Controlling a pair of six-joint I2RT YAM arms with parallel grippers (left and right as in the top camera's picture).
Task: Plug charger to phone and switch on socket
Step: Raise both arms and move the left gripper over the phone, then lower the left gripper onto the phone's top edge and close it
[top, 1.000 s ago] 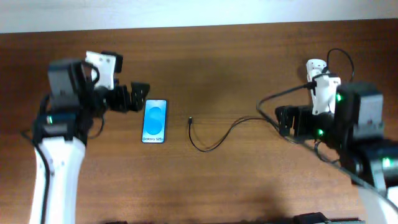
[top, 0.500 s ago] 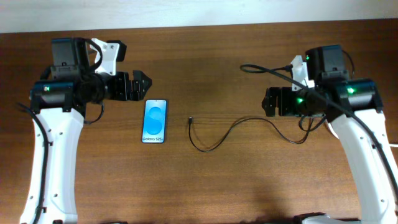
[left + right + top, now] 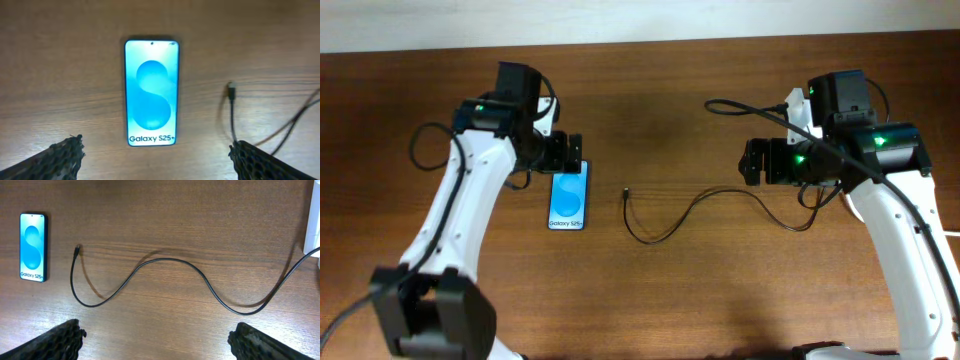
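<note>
The phone should be grabbed by its long side edges with my left gripper, so the end with the letters stays free. My left gripper can then hand it to my right gripper.
The phone lies flat on the wooden table, its blue screen up. It also shows in the left wrist view and in the right wrist view. My left gripper hovers above the phone, open and empty, with its fingers spread wider than the phone. The charger cable snakes across the table, its connector tip just right of the phone. My right gripper is open and empty, above the cable. The socket shows only as a white edge.
The table's far edge meets a white wall. My right arm covers the socket in the overhead view. The cable's right end runs under that arm. Bare wood lies in front of the phone and cable.
My left arm has swung in and carried its gripper right, from left of the phone to over it. My right arm came down and moved left a second ago, then held still.
</note>
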